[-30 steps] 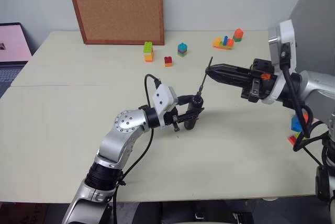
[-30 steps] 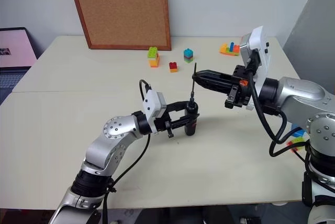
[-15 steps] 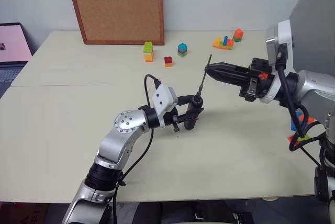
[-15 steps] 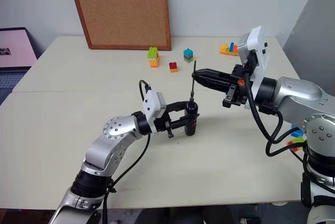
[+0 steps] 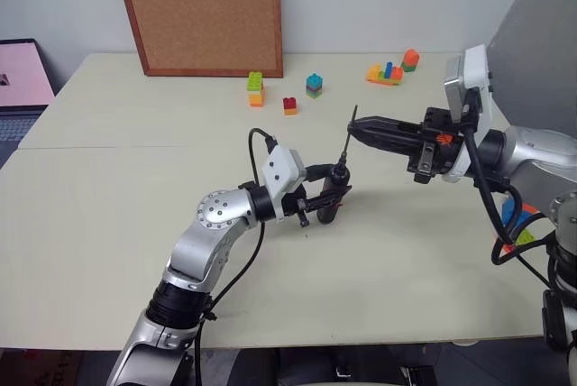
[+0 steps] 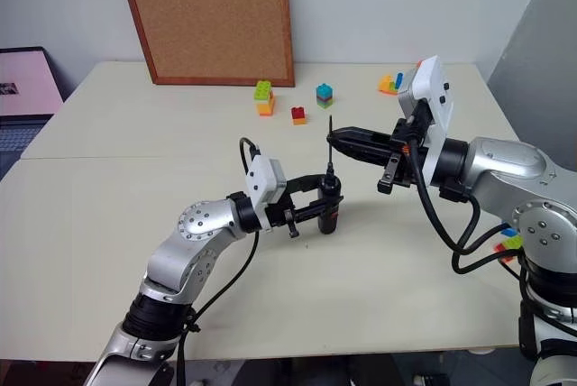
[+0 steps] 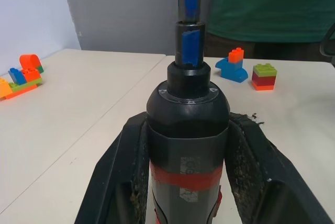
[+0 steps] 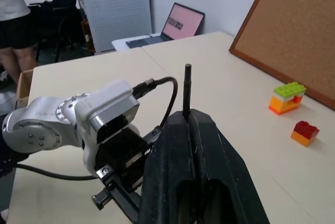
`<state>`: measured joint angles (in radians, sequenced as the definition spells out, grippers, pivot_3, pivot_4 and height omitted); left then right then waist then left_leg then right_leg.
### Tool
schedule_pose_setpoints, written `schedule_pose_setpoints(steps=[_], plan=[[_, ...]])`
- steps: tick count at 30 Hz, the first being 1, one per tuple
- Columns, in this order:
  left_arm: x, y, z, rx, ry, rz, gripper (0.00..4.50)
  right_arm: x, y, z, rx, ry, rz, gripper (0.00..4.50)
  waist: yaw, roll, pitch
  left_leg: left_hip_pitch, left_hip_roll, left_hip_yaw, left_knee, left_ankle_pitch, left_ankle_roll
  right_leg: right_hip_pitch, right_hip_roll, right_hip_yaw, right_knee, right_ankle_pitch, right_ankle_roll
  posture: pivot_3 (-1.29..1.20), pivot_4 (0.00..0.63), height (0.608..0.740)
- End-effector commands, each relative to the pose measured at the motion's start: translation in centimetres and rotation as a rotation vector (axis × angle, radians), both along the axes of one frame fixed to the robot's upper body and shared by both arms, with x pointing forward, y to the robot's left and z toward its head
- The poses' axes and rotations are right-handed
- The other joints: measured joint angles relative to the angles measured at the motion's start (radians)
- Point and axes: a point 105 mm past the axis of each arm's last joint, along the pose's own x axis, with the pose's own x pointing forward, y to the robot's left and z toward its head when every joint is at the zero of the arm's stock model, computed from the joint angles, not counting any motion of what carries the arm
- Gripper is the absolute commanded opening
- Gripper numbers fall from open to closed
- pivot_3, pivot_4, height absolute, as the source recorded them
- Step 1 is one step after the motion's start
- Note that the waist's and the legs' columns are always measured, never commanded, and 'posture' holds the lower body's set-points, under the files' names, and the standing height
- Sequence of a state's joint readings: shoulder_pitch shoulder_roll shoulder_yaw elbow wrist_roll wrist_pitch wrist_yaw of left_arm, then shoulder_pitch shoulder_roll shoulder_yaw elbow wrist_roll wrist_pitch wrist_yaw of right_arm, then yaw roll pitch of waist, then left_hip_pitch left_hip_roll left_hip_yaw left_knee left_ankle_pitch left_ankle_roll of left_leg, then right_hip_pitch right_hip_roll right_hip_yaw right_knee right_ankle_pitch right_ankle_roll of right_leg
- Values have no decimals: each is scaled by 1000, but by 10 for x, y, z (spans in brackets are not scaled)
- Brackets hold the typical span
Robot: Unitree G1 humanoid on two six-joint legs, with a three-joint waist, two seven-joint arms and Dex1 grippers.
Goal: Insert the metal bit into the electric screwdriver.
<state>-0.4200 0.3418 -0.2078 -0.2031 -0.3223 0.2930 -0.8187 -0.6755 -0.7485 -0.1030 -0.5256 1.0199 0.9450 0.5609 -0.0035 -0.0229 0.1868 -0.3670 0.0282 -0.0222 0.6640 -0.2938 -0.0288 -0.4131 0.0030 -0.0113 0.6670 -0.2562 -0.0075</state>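
My left gripper holds the electric screwdriver upright with its base (image 5: 326, 216) on the table, and my right gripper still grips the bit. It is too early to let go, so my left gripper needs to keep holding the screwdriver.
The electric screwdriver (image 5: 331, 198), black with a red band, stands upright with its base on the table. My left gripper (image 5: 330, 202) is shut on its body, and in the left wrist view a finger (image 7: 121, 182) presses on each side of the screwdriver (image 7: 187, 130). The metal bit (image 5: 348, 138) is a thin grey rod, nearly upright, directly above the screwdriver. Its lower end meets the screwdriver's top socket; how deep it sits I cannot tell. My right gripper (image 5: 354, 129) reaches in level from the right and is shut on the bit (image 8: 187, 90) partway along its length.
A cork board (image 5: 203, 12) leans on the back wall. Toy brick stacks (image 5: 256, 88) (image 5: 289, 105) (image 5: 314, 86) (image 5: 392, 68) stand behind the work spot. A laptop (image 5: 22, 75) sits far left. More bricks (image 5: 514, 219) lie at the right edge. A person (image 7: 272, 4) stands beyond the table.
My right wrist has rolled slightly and its white camera housing has swung left; the bit's top end has tipped a little leftward. The left arm and screwdriver have stayed still.
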Motion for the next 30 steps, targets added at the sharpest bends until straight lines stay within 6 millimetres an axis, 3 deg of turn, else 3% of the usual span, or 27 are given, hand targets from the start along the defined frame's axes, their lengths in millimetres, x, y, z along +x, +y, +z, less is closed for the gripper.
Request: schedule_pose_setpoints(steps=[1,10,21,29,30], plan=[[-2,-1,-4,10,8,-4,1642,-5,-1,5,-5,-46,4,0,0,0,0,0,0,0,0,0,0,1,0,0,-2,0,0,0,150,740],[-1,-1,-3,8,8,0,1642,-14,5,-8,-45,4,46,0,1,0,0,0,0,0,0,0,0,3,0,0,-4,0,1,0,150,740],[-2,-3,-4,13,5,-11,1641,-8,8,-24,-79,84,-3,0,1,0,0,2,0,0,0,0,0,4,0,0,-4,1,2,0,150,740],[-2,-2,-3,13,3,-9,1641,-4,5,-24,-99,94,-33,0,1,0,-1,2,0,0,0,0,0,4,0,0,-4,1,2,0,150,740],[-2,-2,-3,13,3,-8,1641,-4,5,-22,-90,88,-35,194,1,0,-1,2,0,0,0,0,0,4,0,0,-4,1,2,0,150,740]])
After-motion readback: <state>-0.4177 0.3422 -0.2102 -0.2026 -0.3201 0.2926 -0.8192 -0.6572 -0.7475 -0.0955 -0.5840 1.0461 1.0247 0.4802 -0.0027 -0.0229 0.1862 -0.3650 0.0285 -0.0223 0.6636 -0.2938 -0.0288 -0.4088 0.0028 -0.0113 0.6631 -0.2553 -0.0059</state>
